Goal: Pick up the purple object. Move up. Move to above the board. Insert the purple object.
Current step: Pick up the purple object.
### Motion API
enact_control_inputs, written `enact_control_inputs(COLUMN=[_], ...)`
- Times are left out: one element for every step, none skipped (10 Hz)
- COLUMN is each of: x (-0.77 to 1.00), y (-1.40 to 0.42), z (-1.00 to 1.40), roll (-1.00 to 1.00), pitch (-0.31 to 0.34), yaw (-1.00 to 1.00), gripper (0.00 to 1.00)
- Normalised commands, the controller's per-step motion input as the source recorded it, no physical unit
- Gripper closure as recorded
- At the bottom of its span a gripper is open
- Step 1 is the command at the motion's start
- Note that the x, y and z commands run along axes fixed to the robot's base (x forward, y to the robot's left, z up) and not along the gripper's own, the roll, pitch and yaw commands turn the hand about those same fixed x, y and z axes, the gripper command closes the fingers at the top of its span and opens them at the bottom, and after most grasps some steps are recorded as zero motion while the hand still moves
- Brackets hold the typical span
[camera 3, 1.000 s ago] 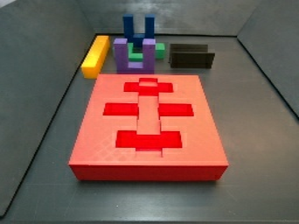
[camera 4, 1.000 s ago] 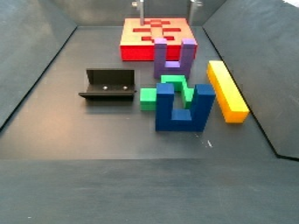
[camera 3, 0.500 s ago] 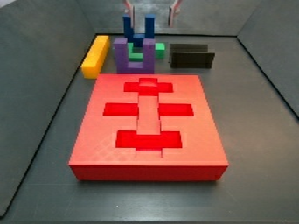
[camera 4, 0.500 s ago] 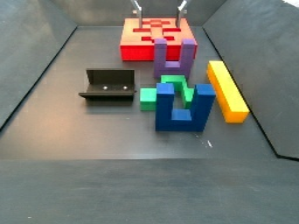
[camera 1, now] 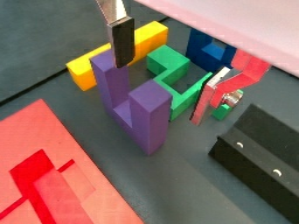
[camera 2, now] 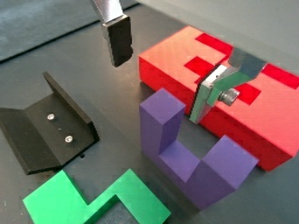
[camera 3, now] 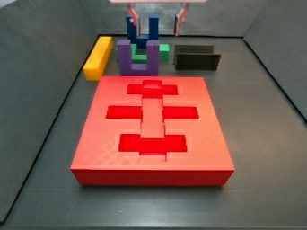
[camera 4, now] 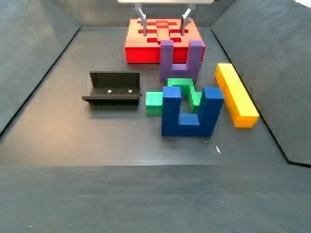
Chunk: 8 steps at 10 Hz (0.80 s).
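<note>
I will next grab the purple object with my gripper by the upright prong (camera 3: 153, 50) beside the dark fixture, so I can insert it into the board (camera 3: 150, 126).
The purple object (camera 3: 129, 57) is a U-shaped block standing prongs up on the floor just beyond the far end of the red board (camera 3: 150, 126). It also shows in a side view (camera 4: 180, 60) and in both wrist views (camera 1: 135, 103) (camera 2: 187, 150). My gripper (camera 3: 153, 20) hangs open and empty above the purple object, fingers apart on either side of it and not touching it. It shows in a side view (camera 4: 165, 20) and in both wrist views (camera 1: 162, 87) (camera 2: 158, 90). The board shows in a side view (camera 4: 140, 38) and in both wrist views (camera 1: 47, 175) (camera 2: 239, 114).
A green block (camera 3: 153, 59) lies against the purple object, with a blue upright piece (camera 4: 192, 111) behind it. A yellow bar (camera 3: 97, 56) lies to one side. The dark fixture (camera 3: 197, 59) stands on the other side. Grey walls enclose the floor.
My gripper has come down from the top edge of both side views towards the purple object. The blocks and the board have not moved.
</note>
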Motion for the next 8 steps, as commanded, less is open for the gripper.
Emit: enact_control_inputs(x=[-0.04,-0.01,-0.05,-0.09,-0.08,-0.06,-0.01,0.0], y=[0.0,0.0,0.0,0.0,0.0,0.0,0.0,0.0], z=[-0.25,-0.21,-0.22,-0.28,-0.37,-0.41,-0.41,-0.43], roll=[0.19,0.2,0.2,0.17,0.12,0.1,0.1,0.09], pitch=[0.027,0.03,0.036,0.021,0.0,0.0,0.0,0.0], yaw=[-0.09,-0.09,-0.07,-0.03,0.0,0.0,0.0,0.0], gripper=[0.0,0.0,0.0,0.0,0.0,0.0,0.0,0.0])
